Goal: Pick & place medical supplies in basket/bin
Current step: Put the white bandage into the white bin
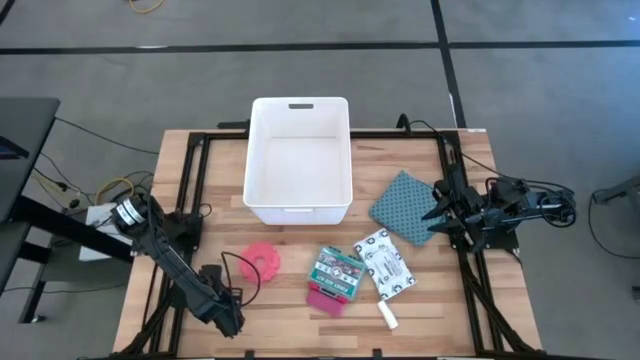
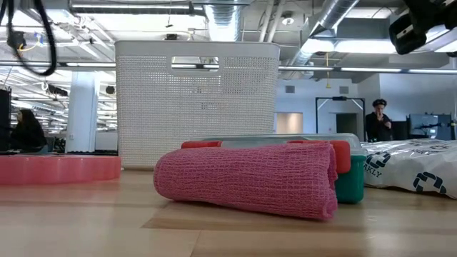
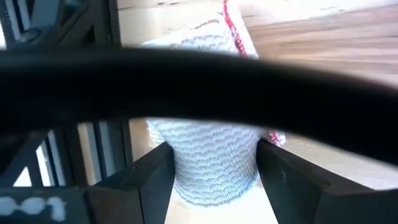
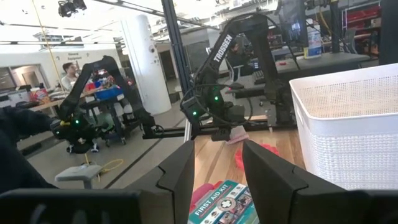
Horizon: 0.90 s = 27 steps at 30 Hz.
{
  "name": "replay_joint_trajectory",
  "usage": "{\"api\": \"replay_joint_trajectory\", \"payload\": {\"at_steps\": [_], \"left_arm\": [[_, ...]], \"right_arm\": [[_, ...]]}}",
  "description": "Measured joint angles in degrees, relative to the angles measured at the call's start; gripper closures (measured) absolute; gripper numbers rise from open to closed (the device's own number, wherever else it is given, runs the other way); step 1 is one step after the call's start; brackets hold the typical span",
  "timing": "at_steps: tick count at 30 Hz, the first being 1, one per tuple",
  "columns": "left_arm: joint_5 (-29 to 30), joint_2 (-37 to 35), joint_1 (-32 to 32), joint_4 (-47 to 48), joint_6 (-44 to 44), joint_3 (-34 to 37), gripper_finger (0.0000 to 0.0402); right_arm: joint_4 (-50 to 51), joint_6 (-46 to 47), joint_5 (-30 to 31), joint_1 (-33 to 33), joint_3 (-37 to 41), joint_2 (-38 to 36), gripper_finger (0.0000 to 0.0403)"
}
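Observation:
Next, my left gripper grabs the white knitted roll by its rounded body (image 3: 214, 162), to place the roll in the white bin.
My left gripper (image 1: 228, 320) hangs near the table's near left corner, pointing steeply down and open. In the left wrist view a white knitted roll (image 3: 214, 171) with a red edge stands between its fingers; the gripper hides the roll in the high view. A pink spiky disc (image 1: 262, 258), a teal first aid kit box (image 1: 337, 270), a magenta piece (image 1: 325, 298), a white patterned pouch (image 1: 385, 263) and a small white tube (image 1: 388, 317) lie on the table in front of the white bin (image 1: 262, 190). My right gripper (image 1: 436, 212) waits open at the right edge. My left gripper (image 3: 214, 148) comes at the white roll from above, one finger (image 3: 152, 180) on each side of it. The roll fills the gap between them and rests on the table. Whether the fingers touch its sides I cannot tell.
A teal dotted cloth (image 1: 405, 205) lies right of the bin, close to my right gripper. A black frame (image 1: 190, 200) runs along the table's left and right sides. A black cable (image 3: 199, 81) crosses the left wrist view. Bare wood lies between the disc and the bin.

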<state>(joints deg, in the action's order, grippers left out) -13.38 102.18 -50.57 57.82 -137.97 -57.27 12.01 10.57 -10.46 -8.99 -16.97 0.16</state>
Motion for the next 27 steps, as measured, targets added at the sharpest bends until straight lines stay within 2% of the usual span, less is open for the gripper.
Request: {"api": "replay_joint_trajectory", "payload": {"at_steps": [5, 12, 17, 21, 23, 27], "left_arm": [[1.6, 0.6, 0.5, -0.1, 3.1, 0.1, 0.0225], [3.3, 0.8, 2.0, 3.1, 14.4, -1.7, 0.0347], [14.8, 1.3, 3.5, 12.4, 20.8, -10.4, 0.0354], [23.3, 1.2, 4.9, 27.1, 25.0, -22.1, 0.0354], [29.4, 1.1, 5.3, 32.1, 26.9, -28.1, 0.0354], [45.4, -1.3, 7.2, 31.7, 38.1, -34.9, 0.0355]], "right_arm": [[0.0, 0.0, 0.0, 0.0, 0.0, 0.0, 0.0273], [0.0, 0.0, 0.0, 0.0, 0.0, 0.0, 0.0273], [0.0, 0.0, 0.0, 0.0, 0.0, 0.0, 0.0273], [0.0, 0.0, 0.0, 0.0, 0.0, 0.0, 0.0273], [0.0, 0.0, 0.0, 0.0, 0.0, 0.0, 0.0273], [0.0, 0.0, 0.0, 0.0, 0.0, 0.0, 0.0273]]}}
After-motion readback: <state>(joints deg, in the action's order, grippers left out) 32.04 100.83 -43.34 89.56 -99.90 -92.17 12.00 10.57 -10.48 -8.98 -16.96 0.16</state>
